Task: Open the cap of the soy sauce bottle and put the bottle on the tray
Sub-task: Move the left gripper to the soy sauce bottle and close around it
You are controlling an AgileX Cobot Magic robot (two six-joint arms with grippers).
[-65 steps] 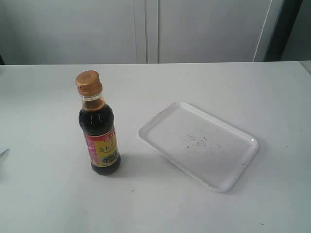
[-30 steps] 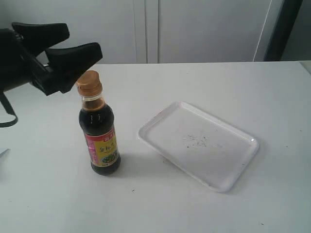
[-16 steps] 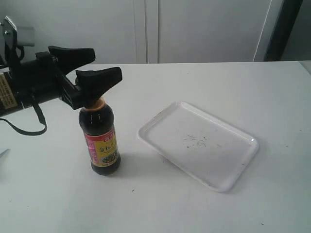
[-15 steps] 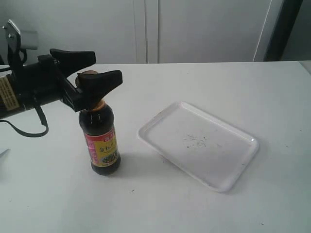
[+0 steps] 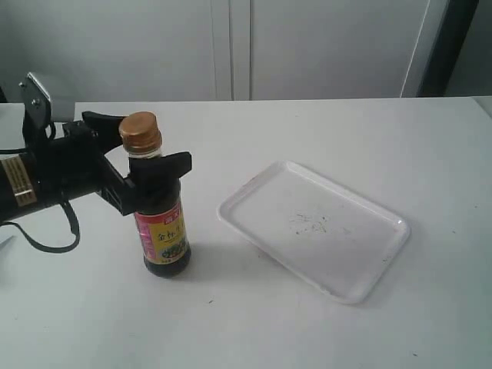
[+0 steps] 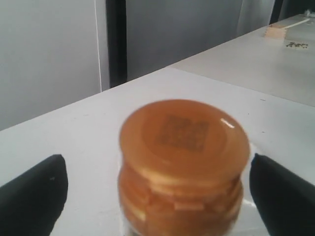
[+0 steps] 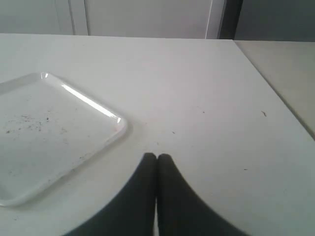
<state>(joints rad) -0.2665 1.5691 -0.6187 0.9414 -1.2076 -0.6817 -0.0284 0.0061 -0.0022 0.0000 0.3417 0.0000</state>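
The soy sauce bottle's cap should stay free to open, so I will grab the bottle by its labelled body (image 5: 164,234) with my left gripper.
The soy sauce bottle (image 5: 160,223) stands upright on the white table, left of the tray (image 5: 347,254). Its copper-gold cap (image 5: 140,132) is closed and fills the left wrist view (image 6: 184,147). My left gripper (image 5: 146,154) reaches in from the left and straddles the bottle just below the cap. It is open, with a black finger (image 6: 32,191) on one side and the other finger (image 6: 283,196) opposite, both clear of the cap. My right gripper (image 7: 157,158) is shut on nothing, held back from the tray (image 7: 118,124). It is out of the exterior view.
The table's right edge (image 7: 275,105) runs close to my right gripper. White cabinet doors (image 5: 231,46) stand behind the table. A second table with a small box (image 6: 278,30) shows far off in the left wrist view.
My left gripper has dropped from cap height to just below the cap, so the cap now shows above its fingers. Bottle and tray have not moved.
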